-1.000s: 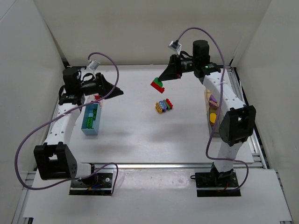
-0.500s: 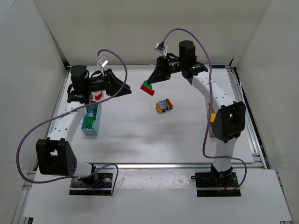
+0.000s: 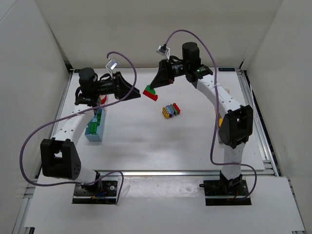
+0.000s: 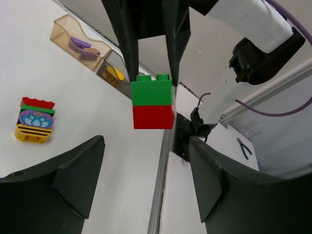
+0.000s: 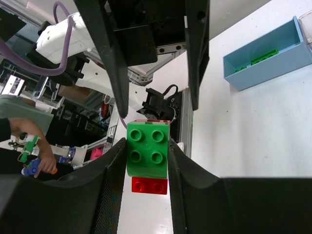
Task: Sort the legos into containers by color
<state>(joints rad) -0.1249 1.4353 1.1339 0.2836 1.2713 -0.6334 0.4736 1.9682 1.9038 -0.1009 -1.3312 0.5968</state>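
Observation:
My left gripper next needs to move about 2 cm to the right, toward the red lego, before closing on it, as the top view shows a gap between my fingers and the red lego's near edge.
My right gripper is shut on a green lego with a red lego stuck under it, held in the air over the table's far middle. The green brick and red brick hang just in front of my left gripper, which is open with nothing between its fingers. In the top view the left gripper points right at the pair, a short gap apart. A mixed stack of red, green, purple and yellow legos lies on the table.
The light blue container with green legos sits at the left; a red piece shows behind the left arm. A tan container holds purple pieces and the dark one a yellow piece, at the right edge.
The right arm has carried the green-and-red pair leftward. The left gripper has swung right to meet it and opened a little wider.

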